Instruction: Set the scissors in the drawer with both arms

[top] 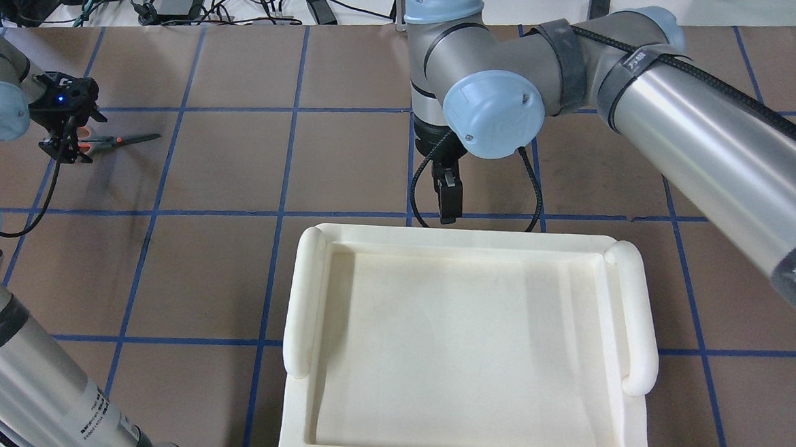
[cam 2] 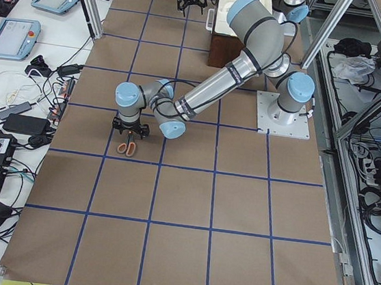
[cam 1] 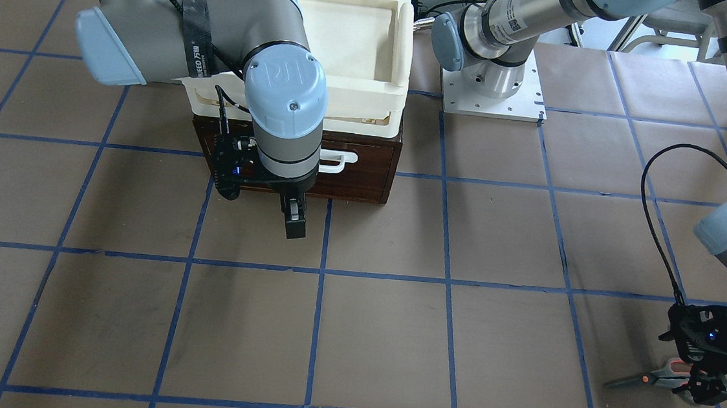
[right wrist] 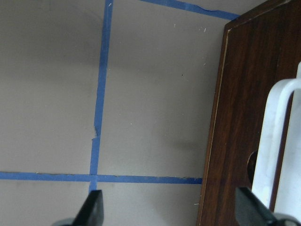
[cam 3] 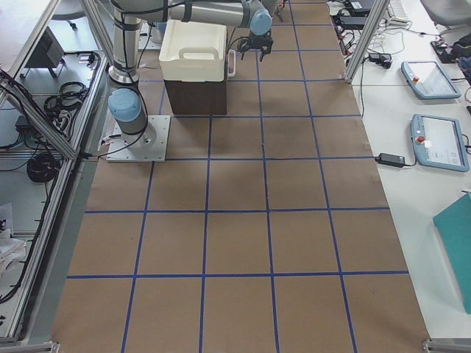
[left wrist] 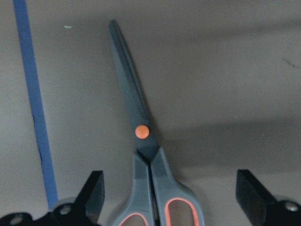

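Note:
I should grab the scissors by their gray handles with my left gripper next, because their long pointed blades lie bare on the tabletop.
The scissors (cam 1: 645, 379) lie flat on the brown table, blades shut, and also show in the overhead view (top: 117, 140) and the left wrist view (left wrist: 141, 132). My left gripper (cam 1: 704, 388) is open and low over the handles; in the left wrist view (left wrist: 171, 200) its fingers stand either side of them without touching. The drawer (cam 1: 365, 178) is shut, with its white bar handle (cam 1: 339, 161) facing the table. My right gripper (cam 1: 295, 221) is open and empty, hanging just in front of the drawer front (right wrist: 235, 117), beside the handle (right wrist: 273, 141).
A cream-white plastic tray (cam 1: 406, 39) sits on top of the drawer cabinet and hides the drawer in the overhead view (top: 302, 300). The left arm's base plate (cam 1: 492, 97) stands beside the cabinet. Blue tape lines grid the table.

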{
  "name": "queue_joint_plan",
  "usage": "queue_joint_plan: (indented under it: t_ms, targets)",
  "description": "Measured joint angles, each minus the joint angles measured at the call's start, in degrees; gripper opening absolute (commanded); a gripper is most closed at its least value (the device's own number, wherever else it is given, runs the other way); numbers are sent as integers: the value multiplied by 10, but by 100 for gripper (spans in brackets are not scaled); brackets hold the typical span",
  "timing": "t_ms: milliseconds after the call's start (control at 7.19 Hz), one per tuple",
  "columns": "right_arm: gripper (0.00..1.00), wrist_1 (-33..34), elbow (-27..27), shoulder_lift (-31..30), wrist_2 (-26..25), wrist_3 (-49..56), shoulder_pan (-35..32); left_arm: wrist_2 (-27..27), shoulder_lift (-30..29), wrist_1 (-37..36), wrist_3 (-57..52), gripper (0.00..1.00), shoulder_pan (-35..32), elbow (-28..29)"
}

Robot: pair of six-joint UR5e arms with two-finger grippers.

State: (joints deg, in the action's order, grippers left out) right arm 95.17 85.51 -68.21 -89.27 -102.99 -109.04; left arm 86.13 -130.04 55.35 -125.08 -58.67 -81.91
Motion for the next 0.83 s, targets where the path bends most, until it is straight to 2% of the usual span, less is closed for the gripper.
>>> queue_joint_plan:
  t_ms: [417,556,834]
  targets:
    - [100,-31,-1,5,1,-25,0,11,-10,-1,1,100,0,-2]
    - [100,-40,-2,5,3,-27,0,15,-11,-1,1,84,0,0]
    - [100,-51,-5,7,15,-27,0,15,-13,-1,-2,83,0,1]
